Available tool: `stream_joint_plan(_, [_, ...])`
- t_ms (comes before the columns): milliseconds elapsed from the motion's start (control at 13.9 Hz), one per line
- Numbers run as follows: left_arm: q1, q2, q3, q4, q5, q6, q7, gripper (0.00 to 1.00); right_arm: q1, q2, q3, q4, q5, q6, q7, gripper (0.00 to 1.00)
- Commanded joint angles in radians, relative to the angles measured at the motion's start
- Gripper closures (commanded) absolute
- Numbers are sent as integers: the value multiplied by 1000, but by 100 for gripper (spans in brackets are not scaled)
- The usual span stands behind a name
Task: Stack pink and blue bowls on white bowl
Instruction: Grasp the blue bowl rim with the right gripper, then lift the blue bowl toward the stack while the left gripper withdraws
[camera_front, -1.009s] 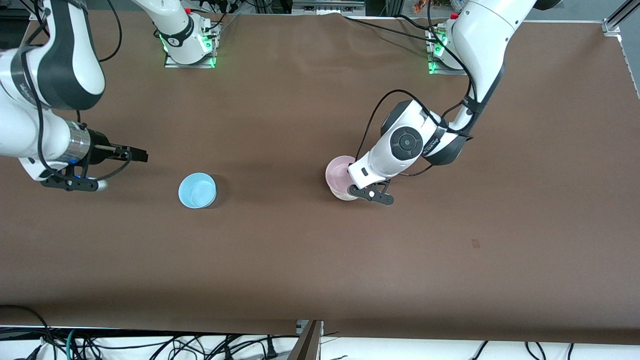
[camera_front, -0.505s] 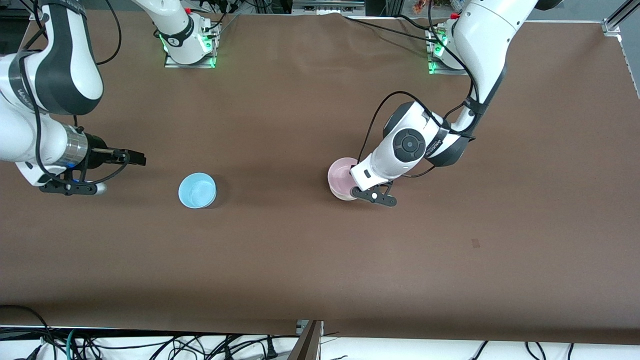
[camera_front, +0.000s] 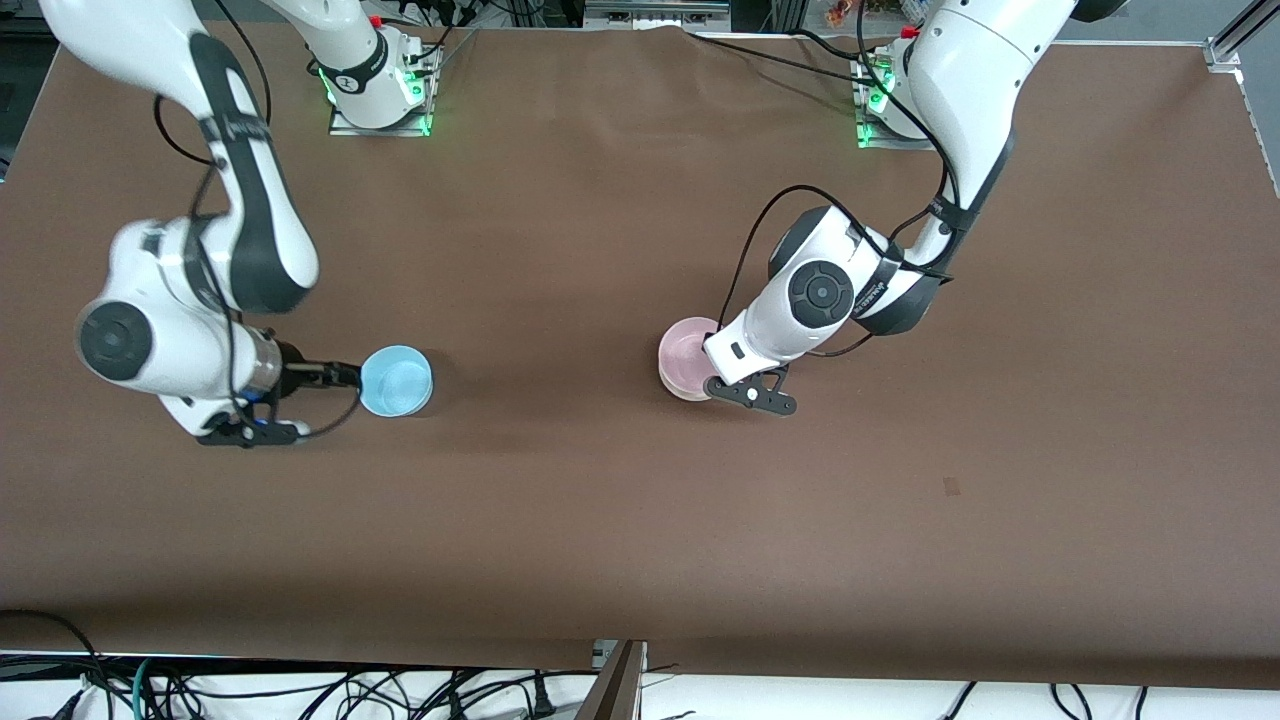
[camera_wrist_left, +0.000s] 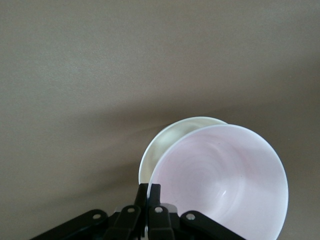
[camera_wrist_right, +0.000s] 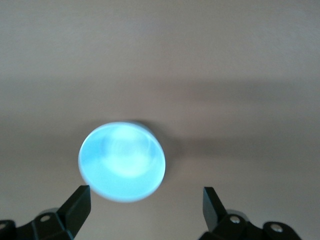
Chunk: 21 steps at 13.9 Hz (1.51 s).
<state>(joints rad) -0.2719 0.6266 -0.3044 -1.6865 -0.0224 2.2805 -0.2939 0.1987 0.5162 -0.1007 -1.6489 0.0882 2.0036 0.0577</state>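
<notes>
My right gripper takes hold of the blue bowl by its rim next, then stacks the blue bowl (camera_front: 397, 380) into the pink bowl.
The pink bowl (camera_front: 686, 350) (camera_wrist_left: 220, 175) hangs by its rim from my left gripper (camera_front: 712, 384) (camera_wrist_left: 149, 192), which is shut on it. It is over the white bowl (camera_front: 683, 394) and a little off centre from it. Only an arc of the white bowl's rim (camera_wrist_left: 162, 140) shows past the pink one, and I cannot tell whether the two touch. The blue bowl (camera_front: 397, 380) (camera_wrist_right: 122, 160) stands on the table toward the right arm's end. My right gripper (camera_front: 350, 376) (camera_wrist_right: 145, 197) is beside the blue bowl, low, open, with nothing between its fingers.
Brown table cover (camera_front: 620, 520) under everything. The two arm bases (camera_front: 380, 95) (camera_front: 885, 100) stand at the edge farthest from the front camera. Cables hang below the nearest table edge.
My right arm has swung in and down, bringing its open gripper from well away to right beside the blue bowl. My left gripper with the pink bowl has shifted only slightly over the white bowl.
</notes>
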Motion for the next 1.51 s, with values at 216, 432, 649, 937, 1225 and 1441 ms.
stream_joint_plan(216, [-4, 28, 7, 19, -11, 34, 6, 100, 1, -57, -1, -322, -10, 355, -24, 1])
stream_joint_plan(432, [-6, 28, 7, 16, -11, 34, 6, 100, 2, -64, -1, -354, -10, 366, -22, 1])
stream_joint_plan(649, [-7, 30, 5, 18, -11, 34, 6, 100, 4, -62, -1, -359, -10, 370, -18, 21])
stream_joint_plan(937, [-9, 38, 7, 18, -11, 34, 4, 100, 7, -48, -1, -356, -7, 371, -7, 57])
stream_joint_plan(1225, [-15, 38, 7, 18, -11, 34, -8, 1, 16, -42, -1, -355, -5, 370, -7, 65])
stream_joint_plan(1441, [-15, 21, 5, 19, -11, 27, -13, 0, 15, -41, -1, -351, 1, 363, -4, 86])
